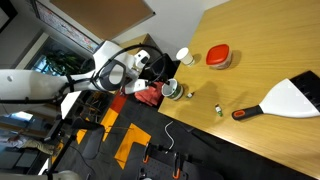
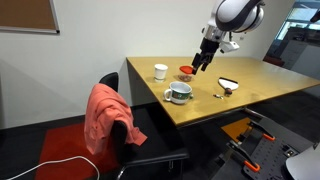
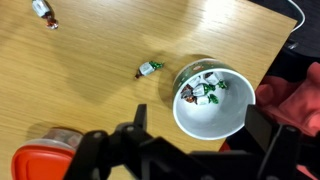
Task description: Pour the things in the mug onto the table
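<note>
The gripper grabs the white mug (image 3: 212, 112) by its rim next, pinching one side of the mug. This leaves the mug's opening open to pour the bits out.
The white mug (image 3: 212, 112) stands upright near the table's edge, with several whitish and greenish bits (image 3: 203, 90) inside it. It shows in both exterior views (image 1: 172, 91) (image 2: 180, 93). My gripper (image 3: 200, 126) is open and empty, hovering above the mug with one finger on each side of it. It hangs over the table in exterior view 2 and shows beside the table's edge in exterior view 1 (image 1: 159, 74) (image 2: 203, 63). Two loose bits (image 3: 147, 69) (image 3: 42, 10) lie on the tan table (image 3: 90, 70).
A red-lidded bowl (image 3: 38, 160) (image 1: 219, 57) and a plain white cup (image 1: 183, 56) (image 2: 160, 71) stand behind the mug. A black-handled white scraper (image 1: 285, 99) lies further along the table. A chair with a red cloth (image 2: 106, 116) (image 3: 296, 98) stands at the table's edge.
</note>
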